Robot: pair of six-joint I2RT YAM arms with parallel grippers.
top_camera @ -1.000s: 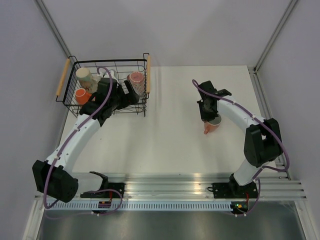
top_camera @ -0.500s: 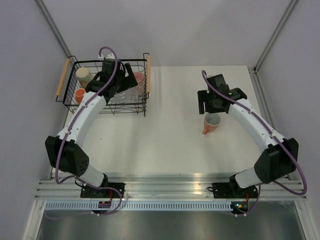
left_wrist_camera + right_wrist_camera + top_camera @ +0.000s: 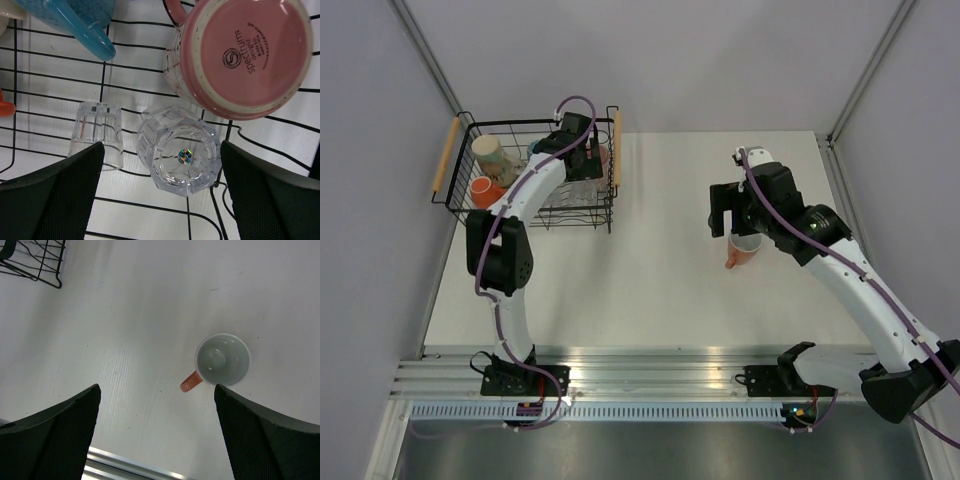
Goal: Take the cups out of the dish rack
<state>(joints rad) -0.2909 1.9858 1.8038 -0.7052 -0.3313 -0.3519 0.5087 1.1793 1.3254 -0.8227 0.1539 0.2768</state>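
The left gripper grabs the clear faceted tumbler (image 3: 180,150) by its sides near its base next, leaving the tumbler's rim free for my right gripper.
The dish rack (image 3: 457,205), a black wire basket with wooden handles, stands at the far left. My left gripper (image 3: 582,168) hangs inside it, open. In the left wrist view the open left gripper (image 3: 162,197) straddles an upturned clear faceted tumbler (image 3: 180,150) without touching it. Beside that are a small clear glass (image 3: 97,132), an upturned pink mug (image 3: 245,55) and a blue mug (image 3: 75,20). A cream cup (image 3: 488,150) and an orange mug (image 3: 485,188) sit at the rack's left end. My right gripper (image 3: 738,218) is open above another orange mug (image 3: 222,360), which stands upright on the table, free.
The rack's near right corner (image 3: 35,260) shows at the top left of the right wrist view. The aluminium rail (image 3: 650,365) runs along the table's near edge. Grey walls close in the table on both sides.
My right gripper has opened, let go of the orange mug and lifted off it. The left arm has swung toward the rack's right end, over the clear glasses.
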